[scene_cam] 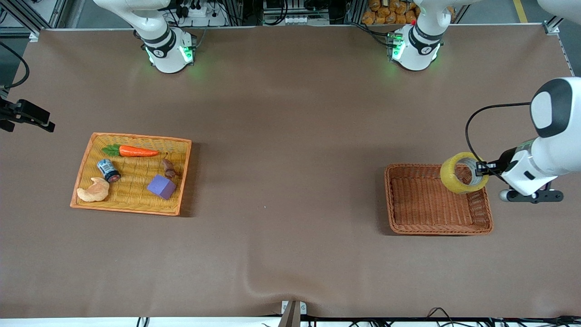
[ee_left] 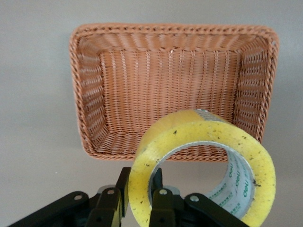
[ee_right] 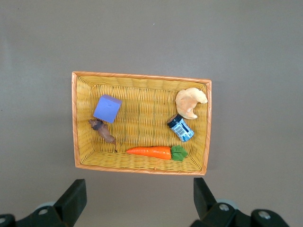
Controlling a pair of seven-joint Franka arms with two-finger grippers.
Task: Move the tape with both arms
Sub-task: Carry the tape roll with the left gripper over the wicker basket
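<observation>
The tape hangs high above the brown wicker basket's rim (scene_cam: 483, 202) (ee_left: 109, 156), so my left gripper should keep holding it and lower it about 17 cm before letting go.
The tape (scene_cam: 450, 178), a yellow translucent ring with a grey core, hangs in the air over the edge of the brown wicker basket (scene_cam: 435, 228) at the left arm's end of the table. My left gripper (scene_cam: 479, 169) is shut on the ring's wall, one finger inside the core and one outside. In the left wrist view the tape (ee_left: 199, 135) is held roughly flat in the jaws of the left gripper (ee_left: 140, 178), its open face up to the camera, with the basket (ee_left: 90, 118) below it. My right gripper (ee_right: 138, 194) is open and holds nothing. It hangs above the table beside the yellow tray (ee_right: 142, 169) and shows at the left edge of the front view.
The yellow tray (scene_cam: 131, 210) at the right arm's end holds a carrot (scene_cam: 136, 151), a small blue-labelled can (scene_cam: 109, 170), a croissant (scene_cam: 94, 190), a purple block (scene_cam: 161, 186) and a small brown piece (scene_cam: 169, 168). The brown basket has nothing in it.
</observation>
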